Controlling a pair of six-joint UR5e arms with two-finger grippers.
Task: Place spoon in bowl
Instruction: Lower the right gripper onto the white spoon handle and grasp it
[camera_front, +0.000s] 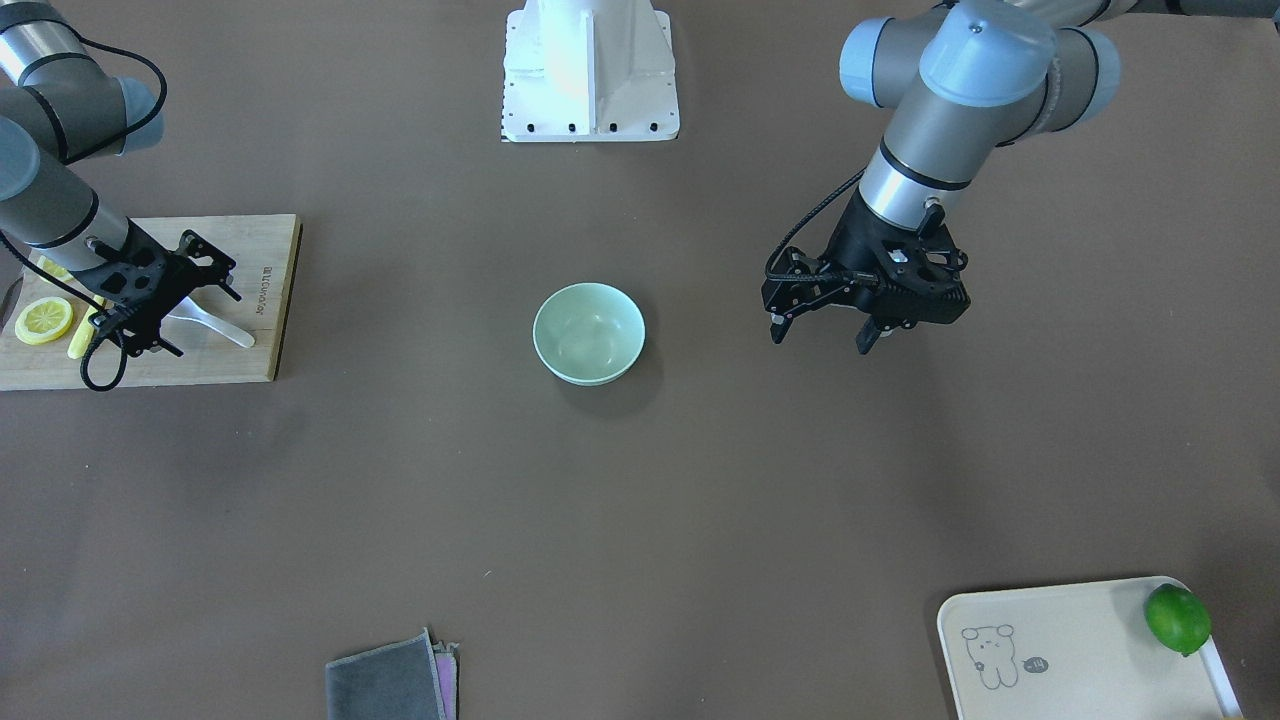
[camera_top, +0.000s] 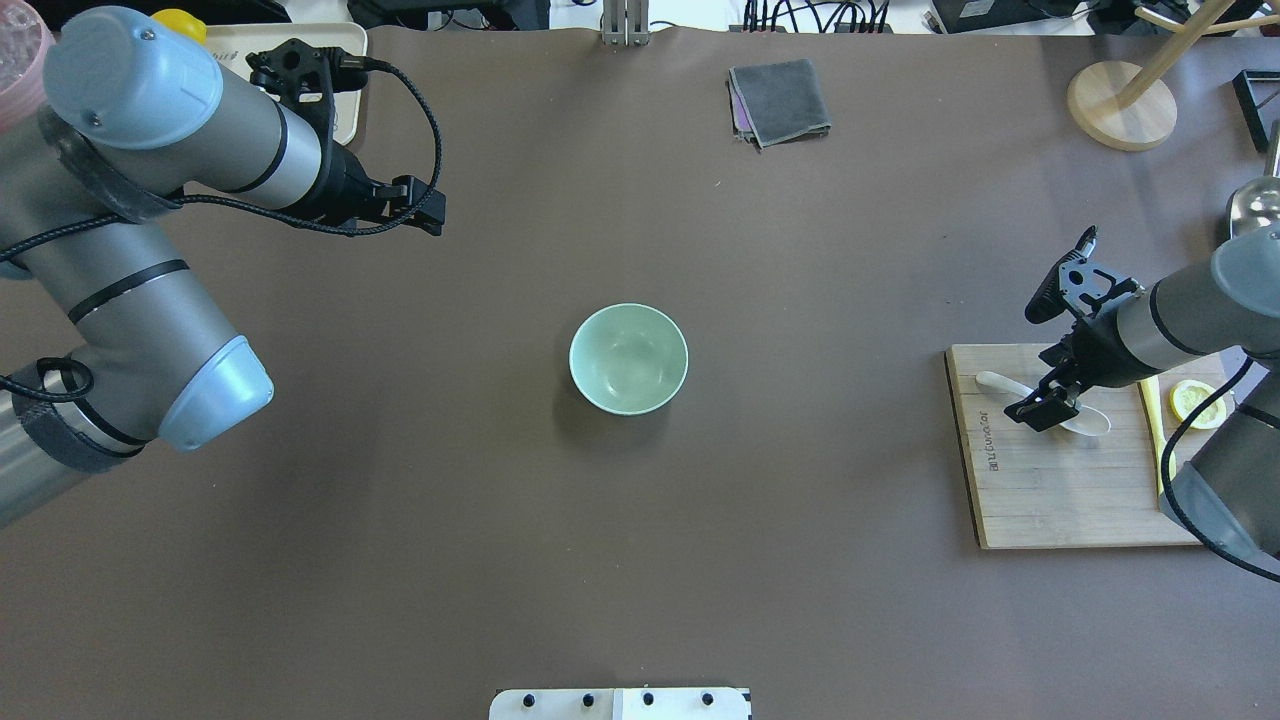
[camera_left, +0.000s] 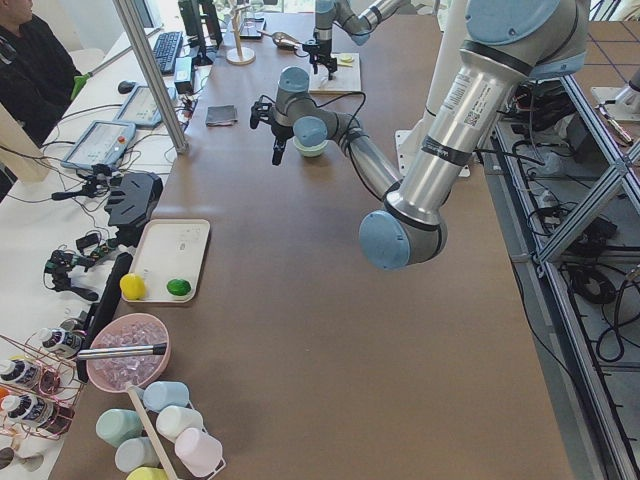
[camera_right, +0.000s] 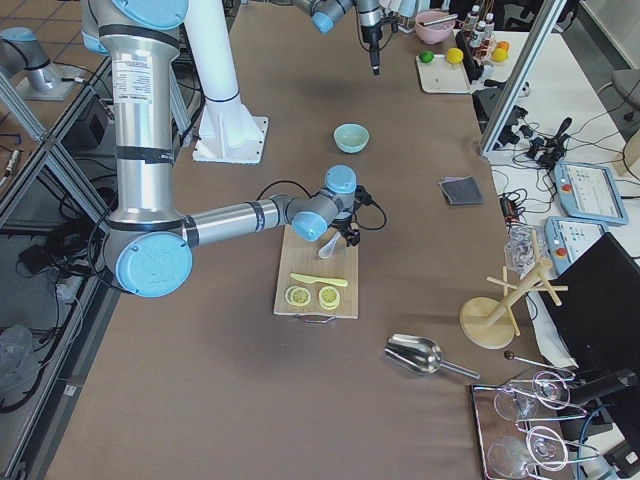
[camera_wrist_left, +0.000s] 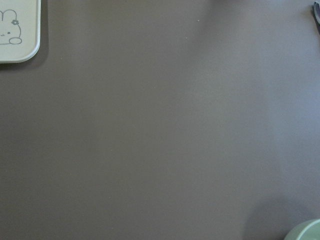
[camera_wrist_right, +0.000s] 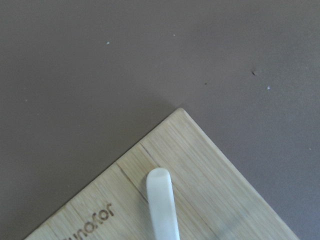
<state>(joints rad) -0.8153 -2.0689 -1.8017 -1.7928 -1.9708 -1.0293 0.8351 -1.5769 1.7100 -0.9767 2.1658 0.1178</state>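
The white spoon should go in the bowl (camera_front: 589, 333), so my right gripper should grab it by its handle (camera_front: 232, 330) next.
The white spoon (camera_front: 222, 327) lies flat on a wooden cutting board (camera_front: 250, 355) at the table's right end; it also shows in the overhead view (camera_top: 1000, 384) and its handle tip in the right wrist view (camera_wrist_right: 161, 200). My right gripper (camera_front: 180, 316) hangs low over the spoon's middle, jaws apart, holding nothing. The mint-green bowl (camera_front: 589, 333) stands empty at the table's centre, also in the overhead view (camera_top: 628, 358). My left gripper (camera_front: 823, 338) is open and empty, hovering well to the bowl's side.
Two lemon slices (camera_front: 44, 320) and a slim yellow knife (camera_top: 1155, 420) lie on the board. A folded grey cloth (camera_front: 390, 685) and a white tray (camera_front: 1070, 650) with a lime (camera_front: 1177, 618) sit at the far edge. A wooden stand (camera_top: 1120, 105) is far right.
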